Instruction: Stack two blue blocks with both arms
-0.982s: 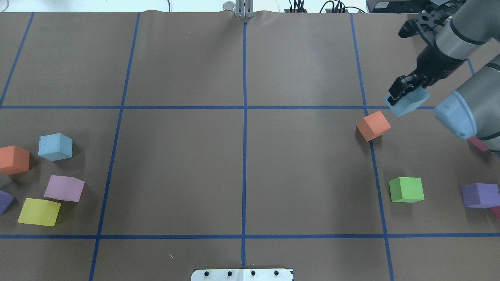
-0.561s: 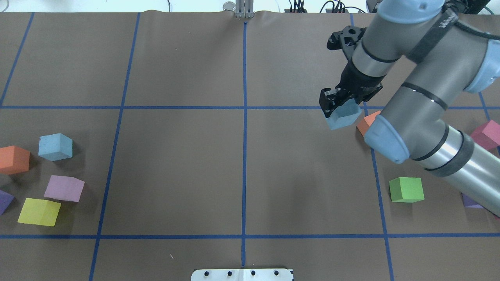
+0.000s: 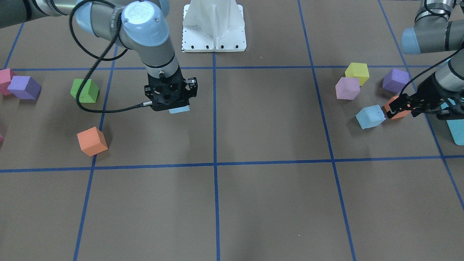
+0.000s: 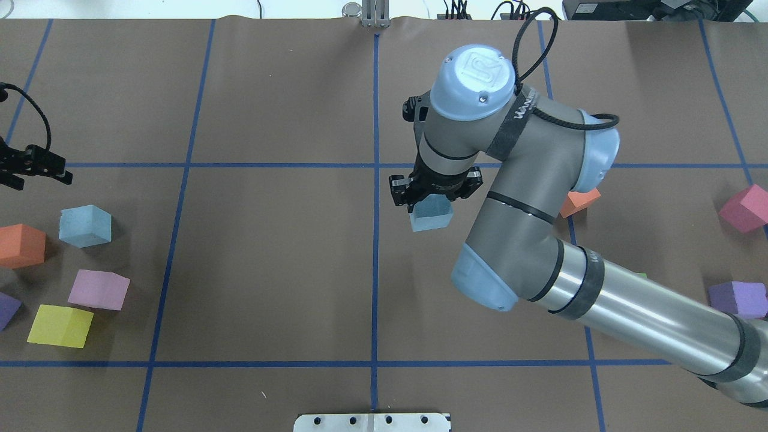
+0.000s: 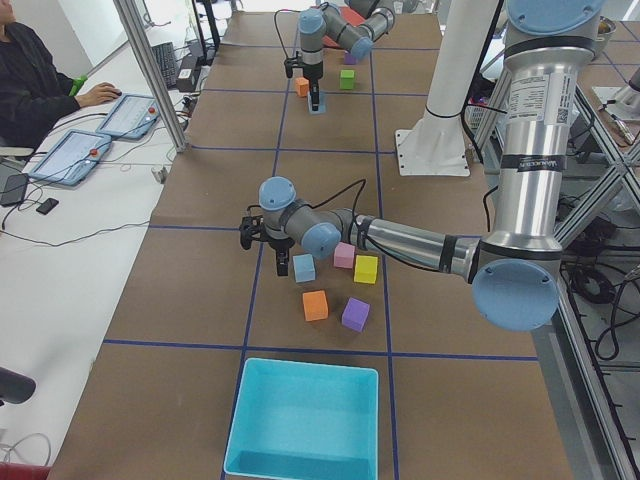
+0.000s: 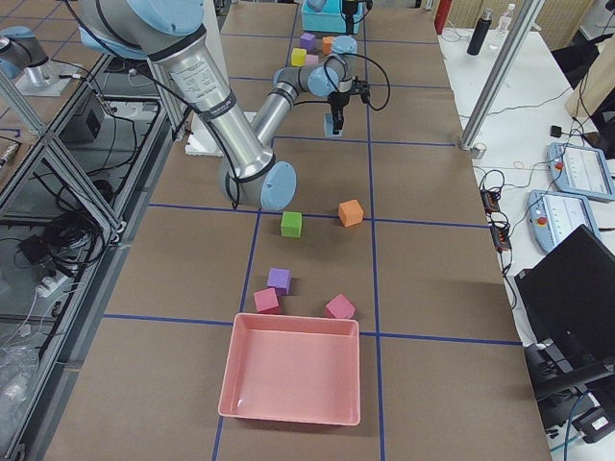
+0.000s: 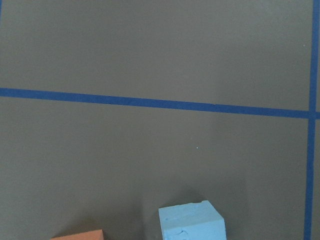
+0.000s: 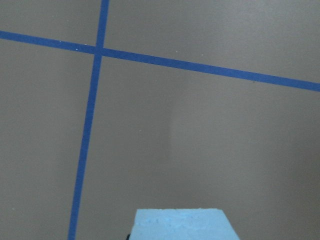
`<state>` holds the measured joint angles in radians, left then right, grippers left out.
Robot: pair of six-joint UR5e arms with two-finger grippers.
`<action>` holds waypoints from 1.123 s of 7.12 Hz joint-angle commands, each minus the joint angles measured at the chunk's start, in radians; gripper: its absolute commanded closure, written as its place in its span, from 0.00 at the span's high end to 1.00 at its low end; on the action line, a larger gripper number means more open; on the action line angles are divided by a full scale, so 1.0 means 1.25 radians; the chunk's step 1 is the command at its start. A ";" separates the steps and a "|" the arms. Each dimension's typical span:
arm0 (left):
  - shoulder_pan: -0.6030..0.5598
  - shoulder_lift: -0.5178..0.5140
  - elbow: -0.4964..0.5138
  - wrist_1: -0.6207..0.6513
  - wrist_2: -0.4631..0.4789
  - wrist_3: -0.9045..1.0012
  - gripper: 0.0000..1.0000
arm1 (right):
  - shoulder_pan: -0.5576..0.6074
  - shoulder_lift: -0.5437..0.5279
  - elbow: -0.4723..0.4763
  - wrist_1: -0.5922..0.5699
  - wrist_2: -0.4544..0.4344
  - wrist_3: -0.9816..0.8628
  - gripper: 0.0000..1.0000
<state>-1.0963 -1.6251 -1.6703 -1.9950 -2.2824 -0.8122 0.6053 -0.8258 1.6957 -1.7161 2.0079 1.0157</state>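
Observation:
My left gripper grabs the second blue block by its opposite sides next, to stack it on the other blue block.
My right gripper [image 4: 433, 193] is shut on one pale blue block [image 4: 431, 216] and holds it above the table just right of the centre line; it also shows in the front-facing view [image 3: 170, 98] with the block [image 3: 179, 110] under it. The second blue block [image 4: 85, 226] lies on the table at the left, among other cubes, and shows in the front-facing view [image 3: 370, 116]. My left gripper [image 4: 36, 173] hovers at the left edge, a little beyond that block, open and empty. The left wrist view shows this block [image 7: 192, 220] at its bottom edge.
Orange [image 4: 23, 245], lilac [image 4: 99, 289], yellow [image 4: 60, 326] and purple [image 4: 7, 309] cubes crowd the second blue block. On the right lie an orange cube [image 4: 581, 200], a magenta cube [image 4: 746, 207] and a purple cube [image 4: 738, 300]. A turquoise box [image 5: 305, 420] and a pink tray [image 6: 293, 370] stand at the table's ends.
My right arm has swung left with the blue block, from the far right to just right of the centre line. My left gripper has come into view at the left edge.

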 commanded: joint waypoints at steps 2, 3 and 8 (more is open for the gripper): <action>0.072 -0.028 0.015 -0.012 0.080 -0.090 0.98 | -0.038 0.032 -0.060 0.024 -0.043 0.065 0.55; 0.073 -0.013 0.015 -0.010 0.093 -0.094 0.98 | -0.046 0.040 -0.090 0.052 -0.059 0.076 0.55; 0.171 0.045 0.005 -0.093 0.159 -0.185 0.98 | -0.073 0.061 -0.207 0.163 -0.105 0.131 0.55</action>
<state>-0.9194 -1.5776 -1.6637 -2.0783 -2.0996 -1.0046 0.5177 -0.7508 1.4517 -1.5206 1.8887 1.1778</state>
